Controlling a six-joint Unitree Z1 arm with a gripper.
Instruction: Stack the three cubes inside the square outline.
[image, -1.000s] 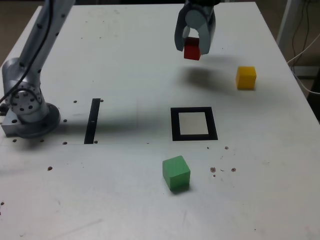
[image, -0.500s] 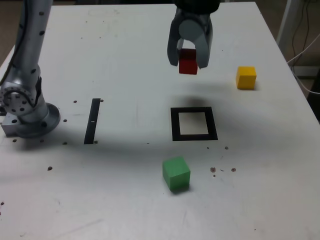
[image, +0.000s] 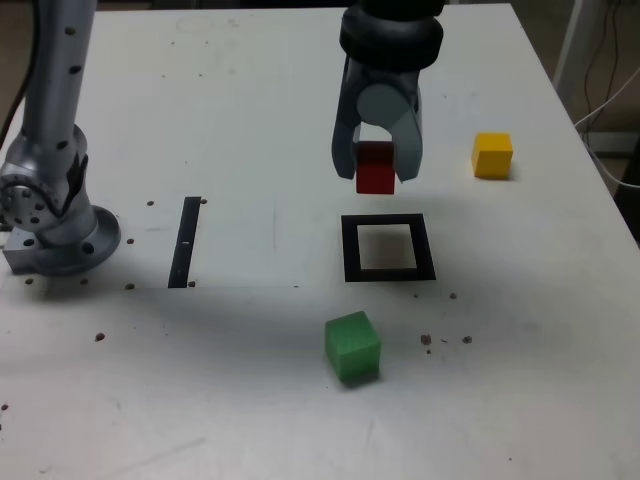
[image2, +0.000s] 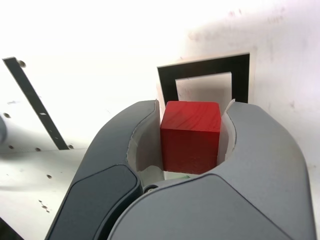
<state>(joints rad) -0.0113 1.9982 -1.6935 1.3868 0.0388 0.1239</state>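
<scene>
The red cube hangs behind the square outline in the exterior view, so it's too early to let go. My gripper should keep holding the cube and lower it about 6 cm first, then release it inside the outline.
My gripper (image: 376, 170) is shut on the red cube (image: 376, 168), holding it in the air just behind the square outline (image: 388, 248) in the exterior view. The wrist view shows the red cube (image2: 191, 136) clamped between both grey fingers, with the square outline (image2: 204, 82) on the table beyond it. The green cube (image: 352, 347) rests on the table in front of the outline. The yellow cube (image: 492, 155) sits to the exterior view's right, behind the outline.
A thin black strip (image: 186, 241) lies on the white table toward the exterior view's left, near the arm's base (image: 50, 215). Small dark specks dot the table (image: 250, 110). Cables hang past the table's right edge.
The gripper has carried the red cube toward the camera and slightly upward, from far behind the outline to just behind it. The green and yellow cubes have stayed put.
</scene>
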